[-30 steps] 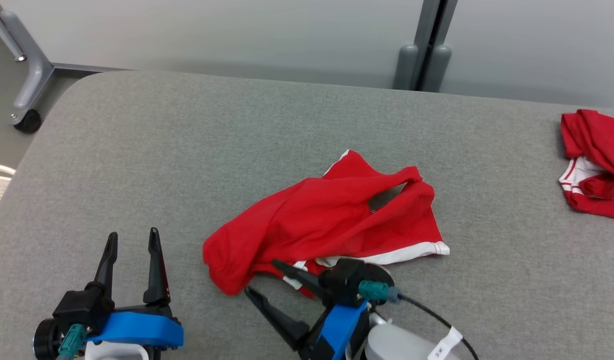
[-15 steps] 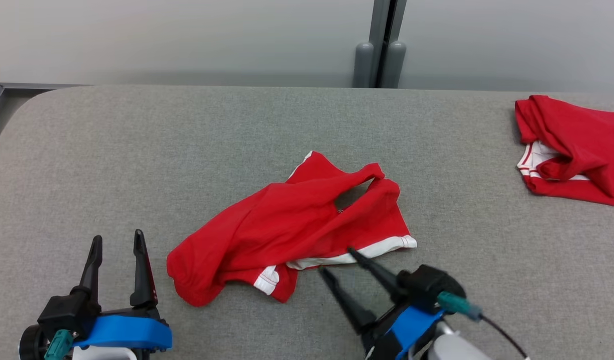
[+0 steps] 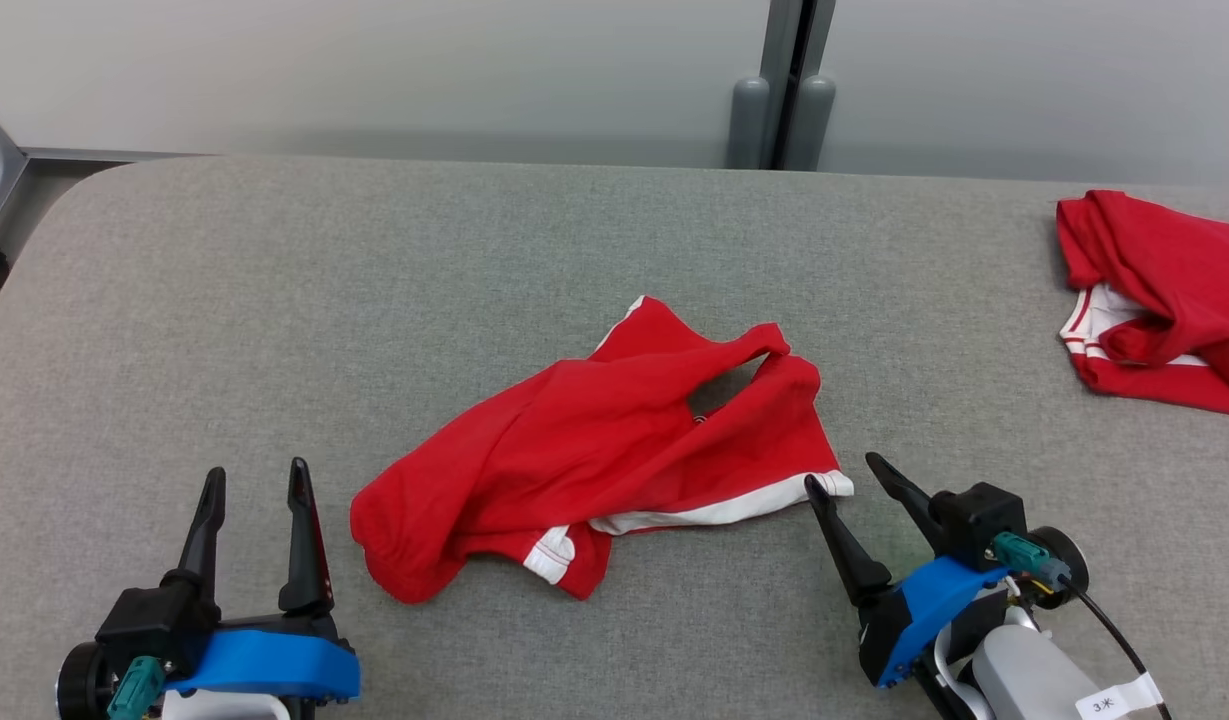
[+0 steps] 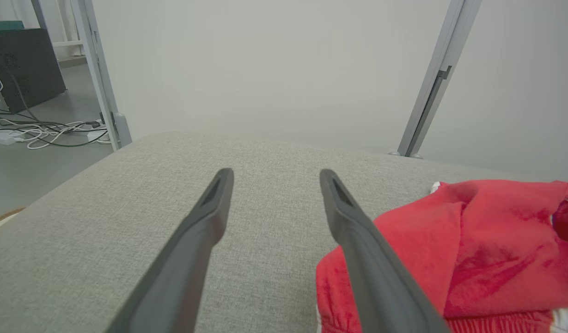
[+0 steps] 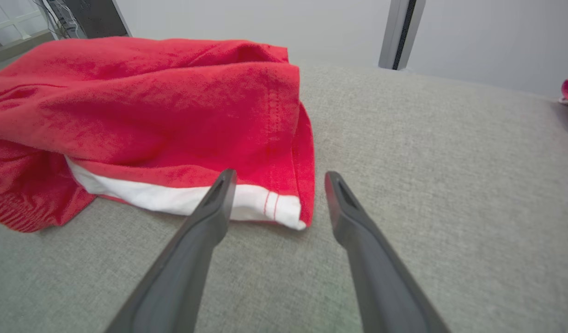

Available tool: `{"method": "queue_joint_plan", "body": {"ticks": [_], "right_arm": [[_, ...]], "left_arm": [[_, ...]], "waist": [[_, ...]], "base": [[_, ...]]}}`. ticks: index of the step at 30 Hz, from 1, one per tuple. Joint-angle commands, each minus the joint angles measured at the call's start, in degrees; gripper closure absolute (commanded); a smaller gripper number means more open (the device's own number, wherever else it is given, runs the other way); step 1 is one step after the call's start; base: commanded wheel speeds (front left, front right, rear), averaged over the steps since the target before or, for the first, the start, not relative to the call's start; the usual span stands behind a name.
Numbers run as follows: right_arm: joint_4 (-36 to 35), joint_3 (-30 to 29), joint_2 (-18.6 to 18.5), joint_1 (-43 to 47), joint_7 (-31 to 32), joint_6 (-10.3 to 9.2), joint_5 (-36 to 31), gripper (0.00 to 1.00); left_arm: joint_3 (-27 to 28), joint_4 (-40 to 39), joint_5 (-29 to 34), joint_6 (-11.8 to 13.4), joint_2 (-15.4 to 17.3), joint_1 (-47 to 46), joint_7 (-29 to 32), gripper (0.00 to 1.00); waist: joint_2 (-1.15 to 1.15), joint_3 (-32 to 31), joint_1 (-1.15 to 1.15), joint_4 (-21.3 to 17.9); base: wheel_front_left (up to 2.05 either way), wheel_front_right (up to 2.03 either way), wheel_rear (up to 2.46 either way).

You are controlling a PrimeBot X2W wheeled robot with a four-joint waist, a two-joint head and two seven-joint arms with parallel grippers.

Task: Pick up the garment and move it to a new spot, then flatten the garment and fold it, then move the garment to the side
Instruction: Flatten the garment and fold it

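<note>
The crumpled garment (image 3: 614,450) needs to be spread flat for folding, so my right gripper should grab its white-trimmed hem corner (image 3: 833,482) next.
A crumpled red garment (image 3: 614,450) with white trim lies on the grey padded table (image 3: 324,300), near the middle. My right gripper (image 3: 842,472) is open at the garment's lower right corner, with the white-trimmed hem (image 5: 265,206) just ahead of its fingertips (image 5: 277,175). My left gripper (image 3: 256,475) stands open at the lower left, apart from the garment's left end (image 4: 450,249), nothing between its fingers (image 4: 219,199).
A second red garment (image 3: 1164,300) with white trim lies bunched at the table's far right edge. A grey post (image 3: 784,90) stands against the pale wall behind. Bare table surface stretches left and behind the central garment.
My right gripper swung from the garment's front edge rightward to its lower right corner, staying open. The camera shifted between frames. The left gripper and the garment kept their places.
</note>
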Motion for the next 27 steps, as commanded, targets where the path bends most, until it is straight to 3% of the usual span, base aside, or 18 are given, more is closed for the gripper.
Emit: {"method": "queue_joint_plan", "body": {"ticks": [1, 7, 8, 9, 10, 16, 27], "right_arm": [[0.98, -0.34, -0.17, -0.85, -0.16, 0.01, -0.46, 0.0], [6.99, 0.25, 1.0, -2.39, -0.27, 0.01, 0.18, 0.0], [7.65, 0.58, 1.27, -2.56, -0.29, 0.01, 0.58, 0.58], [8.2, 0.85, 1.29, -2.88, -0.31, 0.01, 0.78, 0.89], [8.57, 1.05, 1.24, -3.26, -0.33, 0.01, 1.09, 1.0], [4.06, -1.15, 0.92, -1.14, -0.37, 0.01, 2.52, 1.0], [-9.19, -7.37, -1.47, 14.15, -0.35, 0.01, 2.54, 1.0]], "left_arm": [[0.03, -0.23, -0.3, 0.23, -0.07, -0.57, -0.26, 0.0], [-0.2, -0.36, -0.5, 0.38, -0.07, -0.7, -0.25, 0.0], [-0.14, -0.32, -0.53, 0.38, -0.07, -0.78, -0.25, 0.0], [-0.12, -0.25, -0.58, 0.36, -0.07, -0.85, -0.25, 0.0], [-0.11, -0.17, -0.63, 0.34, -0.07, -0.91, -0.25, 0.0], [0.48, 0.58, -0.36, 0.12, -0.07, -0.11, -0.25, 0.0], [0.32, 0.95, -0.57, -0.13, -0.07, 1.05, -0.25, 0.0]], "waist": [[-0.01, 0.24, 0.0, 0.33], [-0.01, 1.11, 0.0, 1.11], [-0.01, 1.26, 0.0, 1.09], [-0.01, 1.38, 0.0, 1.06], [-0.01, 1.46, 0.0, 1.03], [-0.01, 0.58, 0.0, -0.58], [-0.01, -1.86, 0.0, -3.16]], "base": [[0.0, 0.0, 0.0], [0.0, 0.0, 0.0], [0.0, 0.0, 0.0], [0.0, 0.0, 0.0], [0.0, 0.0, 0.0], [0.0, 0.0, 0.0], [0.0, 0.0, 0.0]]}}
